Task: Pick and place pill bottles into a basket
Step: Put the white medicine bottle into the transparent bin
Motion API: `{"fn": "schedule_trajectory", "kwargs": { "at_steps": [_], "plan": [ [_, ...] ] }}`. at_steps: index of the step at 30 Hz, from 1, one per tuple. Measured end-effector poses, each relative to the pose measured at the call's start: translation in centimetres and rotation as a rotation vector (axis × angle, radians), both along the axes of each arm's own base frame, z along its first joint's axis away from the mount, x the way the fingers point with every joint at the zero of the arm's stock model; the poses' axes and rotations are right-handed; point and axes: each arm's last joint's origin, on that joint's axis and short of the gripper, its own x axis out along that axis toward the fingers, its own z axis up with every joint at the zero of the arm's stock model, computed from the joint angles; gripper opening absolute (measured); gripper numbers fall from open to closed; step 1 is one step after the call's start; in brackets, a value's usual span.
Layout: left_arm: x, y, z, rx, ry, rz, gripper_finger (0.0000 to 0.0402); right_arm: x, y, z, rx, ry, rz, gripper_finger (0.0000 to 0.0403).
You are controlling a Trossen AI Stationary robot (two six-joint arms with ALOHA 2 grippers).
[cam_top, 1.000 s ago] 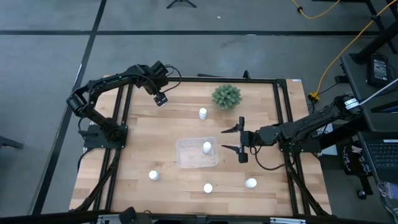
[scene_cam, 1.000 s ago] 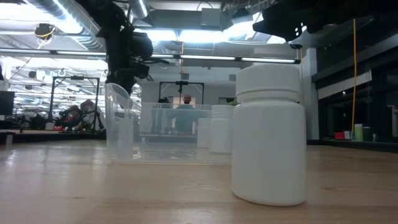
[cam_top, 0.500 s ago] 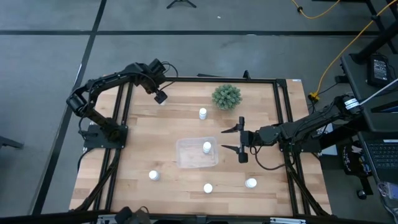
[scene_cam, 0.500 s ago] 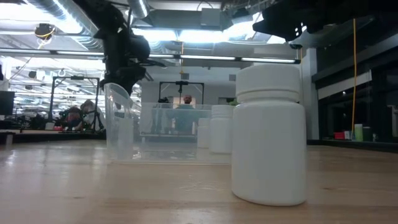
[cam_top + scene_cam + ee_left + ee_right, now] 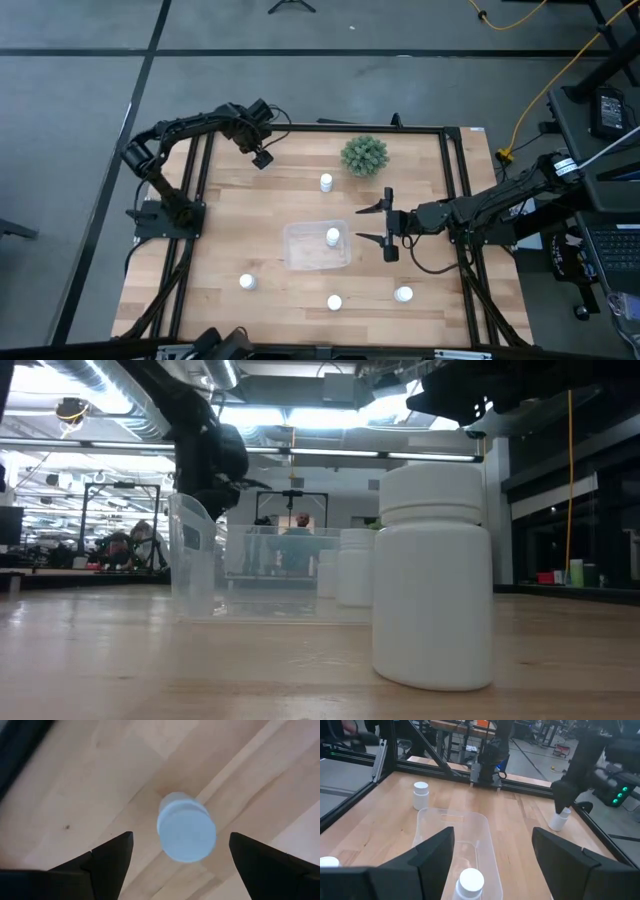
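My left gripper is to grab the pill bottle by its cap end (image 5: 187,836) next. Then the bottle should go into the clear basket.
Six white pill bottles show. One (image 5: 333,237) stands in the clear basket (image 5: 303,256) at mid-table. One (image 5: 326,181) stands beyond the basket, and three (image 5: 246,282) (image 5: 334,302) (image 5: 403,294) stand along the near side. The sixth (image 5: 186,826) stands upright at the table's far left. My left gripper (image 5: 262,157) hangs over it, pointing down and open, one finger on each side and apart from it (image 5: 180,836). My right gripper (image 5: 372,223) is open and empty, level, just right of the basket (image 5: 493,830).
A green spiky plant (image 5: 364,155) stands at the far edge, right of my left gripper. The black frame rails (image 5: 205,170) run along the table's sides. In the low view the nearest bottle (image 5: 433,575) stands close in front of the basket (image 5: 260,570).
My left arm has shifted a little and its gripper has gone down slightly over the far-left bottle, still open. The bottles and the basket have kept their places.
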Motion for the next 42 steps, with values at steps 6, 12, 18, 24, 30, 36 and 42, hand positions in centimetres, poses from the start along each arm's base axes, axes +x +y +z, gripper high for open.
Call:
{"fn": "schedule_trajectory", "kwargs": {
  "at_steps": [6, 12, 18, 24, 30, 36, 42],
  "plan": [
    [0.5, 0.6, -2.2, -0.047, 0.050, -0.030, 0.0324, 0.0, 0.0, 0.0, -0.003, 0.000, 0.001, 0.0271],
    [0.8, 0.8, -3.0, -0.053, 0.057, -0.046, 0.0316, 0.0, 0.0, 0.0, -0.001, 0.000, 0.000, 0.0271],
    [0.8, 0.8, -2.9, -0.050, 0.053, -0.054, 0.0286, 0.0, 0.0, 0.0, 0.000, 0.001, 0.000, 0.0271],
    [1.0, 0.8, -2.9, -0.046, 0.047, -0.061, 0.0242, 0.1, 0.0, -0.1, 0.000, 0.003, 0.000, 0.0271],
    [1.7, 0.1, -2.9, -0.045, 0.046, -0.112, 0.0185, 0.1, 0.0, -0.1, 0.000, 0.004, 0.000, 0.0271],
    [2.8, -1.1, -2.9, -0.055, 0.033, -0.198, 0.0175, 0.1, 0.0, -0.1, 0.000, 0.003, 0.000, 0.0271],
    [4.1, -2.7, -2.9, -0.054, 0.034, -0.276, 0.0175, 0.1, 0.0, -0.1, 0.000, 0.003, 0.000, 0.0271]
  ]
}}
